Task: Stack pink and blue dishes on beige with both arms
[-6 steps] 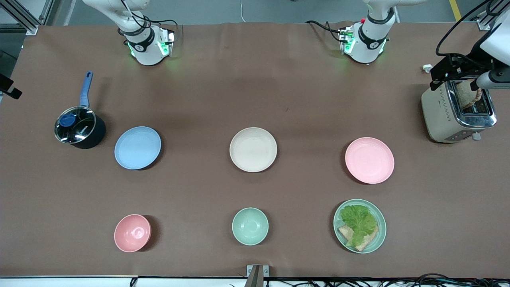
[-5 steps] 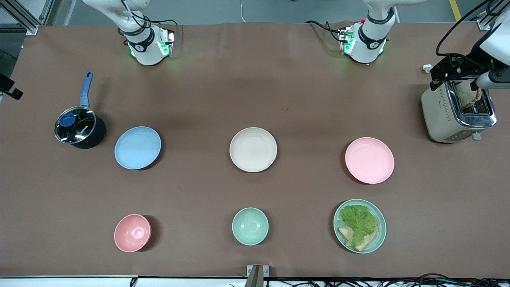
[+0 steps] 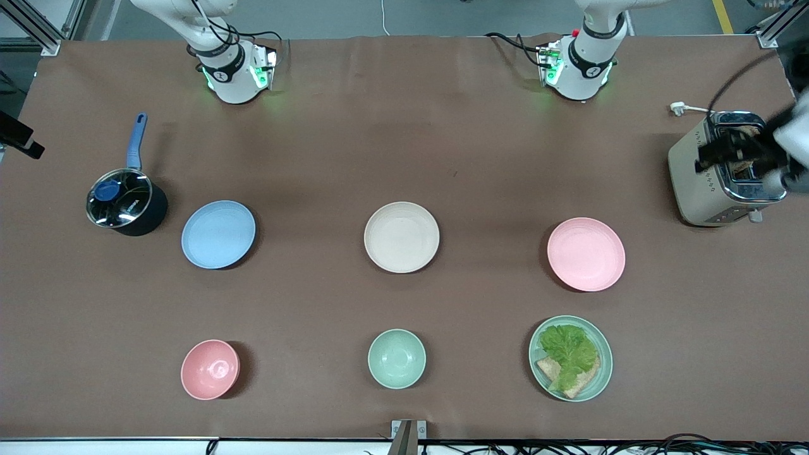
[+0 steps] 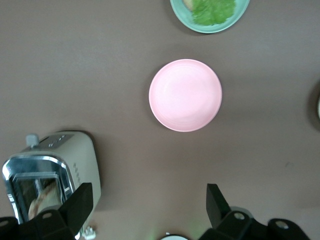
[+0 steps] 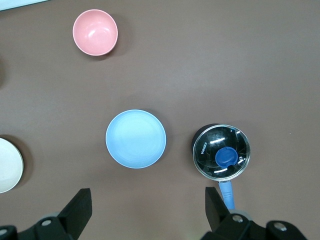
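The pink plate has to be stacked on the beige plate (image 3: 401, 237). My left gripper should grab the pink plate by its rim (image 3: 623, 254) next.
Three plates lie in a row across the table's middle: the pale blue plate (image 3: 218, 234) toward the right arm's end, the beige plate (image 3: 401, 237) in the centre, and the pink plate (image 3: 586, 254) toward the left arm's end. My left gripper (image 3: 733, 155) hangs high over the toaster, open and empty (image 4: 149, 207), with the pink plate (image 4: 185, 95) well apart from it. My right gripper (image 5: 148, 207) is open and empty, high over the table near the blue plate (image 5: 135, 138) and the pot. Only a black tip of the right gripper (image 3: 19, 136) shows in the front view.
A glass-lidded pot (image 3: 126, 202) with a blue handle stands beside the blue plate. A toaster (image 3: 720, 174) holding bread sits at the left arm's end. Nearer the front camera are a pink bowl (image 3: 210, 370), a mint-green bowl (image 3: 396, 358) and a mint-green plate (image 3: 602, 373) with lettuce and bread.
The left arm has swung, and its gripper now sits lower in the front view, over the toaster. The right gripper's tip shifted slightly. No dish has moved.
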Tool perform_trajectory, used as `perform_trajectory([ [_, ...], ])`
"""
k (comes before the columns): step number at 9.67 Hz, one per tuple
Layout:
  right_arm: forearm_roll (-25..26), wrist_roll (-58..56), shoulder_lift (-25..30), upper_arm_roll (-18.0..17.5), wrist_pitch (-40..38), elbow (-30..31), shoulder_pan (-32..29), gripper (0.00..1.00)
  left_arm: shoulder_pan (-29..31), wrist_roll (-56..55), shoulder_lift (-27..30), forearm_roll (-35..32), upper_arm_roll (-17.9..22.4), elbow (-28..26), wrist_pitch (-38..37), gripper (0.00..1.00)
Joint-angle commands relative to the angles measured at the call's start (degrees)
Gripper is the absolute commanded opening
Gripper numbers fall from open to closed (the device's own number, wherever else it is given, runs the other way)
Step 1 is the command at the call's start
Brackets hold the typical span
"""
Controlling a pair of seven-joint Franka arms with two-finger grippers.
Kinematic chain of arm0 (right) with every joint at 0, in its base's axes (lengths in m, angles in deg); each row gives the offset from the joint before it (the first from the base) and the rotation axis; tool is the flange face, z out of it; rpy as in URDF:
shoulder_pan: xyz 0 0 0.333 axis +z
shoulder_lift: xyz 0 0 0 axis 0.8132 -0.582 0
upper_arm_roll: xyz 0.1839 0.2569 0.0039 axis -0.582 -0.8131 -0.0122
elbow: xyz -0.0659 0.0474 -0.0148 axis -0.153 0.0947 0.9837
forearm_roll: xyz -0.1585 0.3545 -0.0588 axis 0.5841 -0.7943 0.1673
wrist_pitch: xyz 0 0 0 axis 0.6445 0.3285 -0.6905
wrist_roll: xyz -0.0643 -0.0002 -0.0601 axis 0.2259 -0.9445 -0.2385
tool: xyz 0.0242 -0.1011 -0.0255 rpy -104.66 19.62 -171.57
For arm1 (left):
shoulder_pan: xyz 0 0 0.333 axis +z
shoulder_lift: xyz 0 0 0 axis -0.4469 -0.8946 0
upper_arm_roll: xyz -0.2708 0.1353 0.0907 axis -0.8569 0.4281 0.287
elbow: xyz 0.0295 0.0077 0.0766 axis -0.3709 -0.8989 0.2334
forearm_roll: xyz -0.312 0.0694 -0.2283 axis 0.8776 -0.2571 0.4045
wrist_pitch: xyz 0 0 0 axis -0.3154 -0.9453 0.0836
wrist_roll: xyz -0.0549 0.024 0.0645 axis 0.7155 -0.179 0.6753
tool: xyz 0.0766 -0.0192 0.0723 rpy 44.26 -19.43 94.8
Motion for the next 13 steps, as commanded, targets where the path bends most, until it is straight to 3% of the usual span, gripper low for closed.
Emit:
perform_trajectory([
  [1, 0.23, -3.91, -1.81, -0.48, -0.64, -0.55, -0.72, 1.0, 4.8, 7.84, -7.05, 1.75, -0.2, -7.25, 10.59, 1.0],
  [2, -0.38, -9.59, -3.13, -0.3, -0.37, 1.37, -1.33, 1.0, 6.3, 11.36, -9.42, 1.75, -0.28, -11.12, 17.43, 1.0],
  [3, -4.82, -11.65, -4.45, -0.22, 3.28, 5.91, -2.21, 1.0, 7.19, 14.27, -11.88, 1.92, -0.37, -13.6, 22.72, 1.0],
  [4, -8.08, -12.89, -5.25, -0.13, 8.19, 11.18, -3.26, 1.0, 7.63, 16.21, -15.04, 4.62, -0.55, -14.84, 25.91, 1.0],
  [7, -11.0, -26.05, -10.15, 0.75, 23.05, 23.15, -3.89, 1.0, 7.64, 22.46, -26.11, 14.04, -0.98, -14.94, 33.56, 1.0],
  [8, -13.28, -29.22, -12.35, 0.84, 27.97, 26.14, -3.89, 1.0, 7.55, 23.87, -28.93, 15.97, -1.42, -14.85, 35.07, 0.93],
  [10, -14.26, -34.68, -18.14, 0.75, 37.73, 29.5, -3.8, 1.0, 7.55, 24.76, -30.79, 16.6, -2.13, -14.76, 35.7, 0.66],
  [13, -20.48, -48.02, -24.84, 0.84, 46.62, 32.4, -4.5, 1.0, 6.76, 24.85, -31.06, 16.6, -2.13, -14.76, 35.43, 0.12],
])
